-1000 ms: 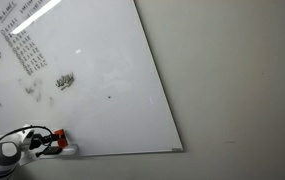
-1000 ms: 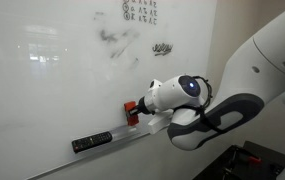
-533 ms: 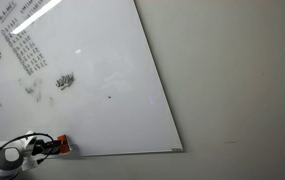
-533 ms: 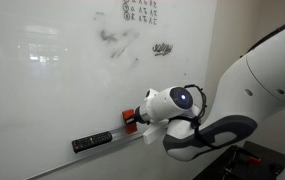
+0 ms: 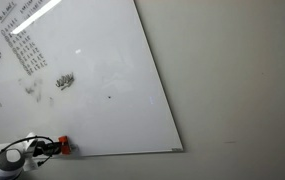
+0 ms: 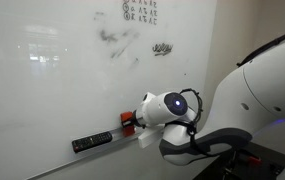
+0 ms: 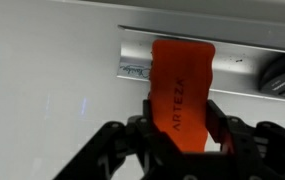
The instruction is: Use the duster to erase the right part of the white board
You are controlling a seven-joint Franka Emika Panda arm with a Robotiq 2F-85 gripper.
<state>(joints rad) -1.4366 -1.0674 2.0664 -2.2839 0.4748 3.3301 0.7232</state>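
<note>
The duster's far end lies square across the ledge's near edge (image 7: 237, 92) and would rest there if I opened now, so it is time to open my gripper.
The orange-red duster (image 7: 182, 75), lettered ARTEZA, is clamped between my gripper's (image 7: 182, 118) dark fingers. Its far end lies against the aluminium ledge (image 7: 242, 58) at the bottom edge of the white board (image 7: 42, 110). In both exterior views the gripper (image 5: 44, 148) (image 6: 134, 121) holds the duster (image 5: 64, 147) (image 6: 126, 119) low against the glossy white board (image 5: 102, 95) (image 6: 52, 80). A small black scribble (image 5: 65, 80) (image 6: 162, 48) and handwriting (image 5: 22, 45) (image 6: 139, 10) sit higher on the board.
A dark flat remote control (image 6: 92, 142) lies on the ledge beside the duster. The end of the remote control shows on the ledge in the wrist view. A plain grey-beige wall (image 5: 232, 80) lies past the board's edge. My large white arm (image 6: 252, 110) stands close to the board.
My gripper has moved the duster a little down the board and along its bottom edge onto the ledge, and the arm has dropped lower.
</note>
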